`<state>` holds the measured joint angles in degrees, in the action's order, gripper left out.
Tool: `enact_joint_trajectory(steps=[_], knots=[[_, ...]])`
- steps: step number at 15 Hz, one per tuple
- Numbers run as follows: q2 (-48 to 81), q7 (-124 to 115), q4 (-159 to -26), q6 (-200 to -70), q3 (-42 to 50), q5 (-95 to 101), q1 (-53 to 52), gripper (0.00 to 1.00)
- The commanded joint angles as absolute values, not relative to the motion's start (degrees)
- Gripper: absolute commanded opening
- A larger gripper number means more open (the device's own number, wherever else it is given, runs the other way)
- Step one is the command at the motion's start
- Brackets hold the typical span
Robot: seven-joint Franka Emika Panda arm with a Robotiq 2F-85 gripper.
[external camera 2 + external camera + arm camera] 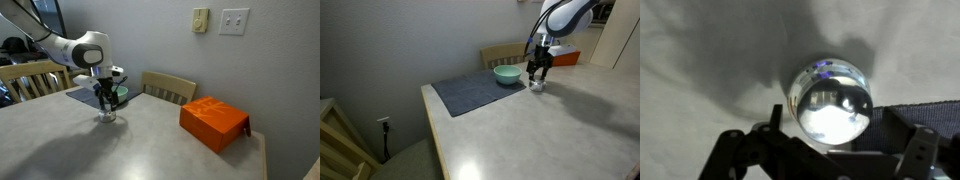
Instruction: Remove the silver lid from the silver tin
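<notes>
I will grab the silver lid [832, 108] from straight above by its rim's opposite sides, clear of the tin's side, to remove it.
The silver tin [537, 87] stands on the pale table just beside the teal bowl, and it also shows in an exterior view [106, 118]. In the wrist view the round shiny silver lid [832, 108] sits on top of the tin, whose side wall [818, 70] shows along the upper edge. My gripper [833, 125] hangs straight over it with one dark finger on each side of the lid and a small gap at both sides. It looks open. The gripper also shows in both exterior views [538, 72] [105, 101].
A teal bowl [506, 74] [117, 93] sits on a grey mat [470, 92] next to the tin. An orange box [213, 123] lies near the table's far corner. A wooden chair [168, 88] stands behind the table, and the table edge [432, 130] is near.
</notes>
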<state>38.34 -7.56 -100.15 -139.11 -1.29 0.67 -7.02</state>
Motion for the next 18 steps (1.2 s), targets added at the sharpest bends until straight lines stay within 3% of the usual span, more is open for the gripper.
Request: enact_joint_trajectory(steps=[1, 6, 8, 12, 18], knots=[[39.46, -7.07, -98.93, -137.66, -1.87, -0.40, -6.29, 1.00], [39.10, -9.05, -99.51, -136.93, -1.62, -0.92, -6.87, 0.98], [38.98, -9.18, -99.61, -136.90, -1.61, -1.07, -6.86, 0.73], [38.65, -9.32, -99.35, -136.62, -1.45, -0.88, -6.98, 0.47], [36.83, -12.09, -100.82, -135.87, -0.26, 0.51, -8.52, 0.44]])
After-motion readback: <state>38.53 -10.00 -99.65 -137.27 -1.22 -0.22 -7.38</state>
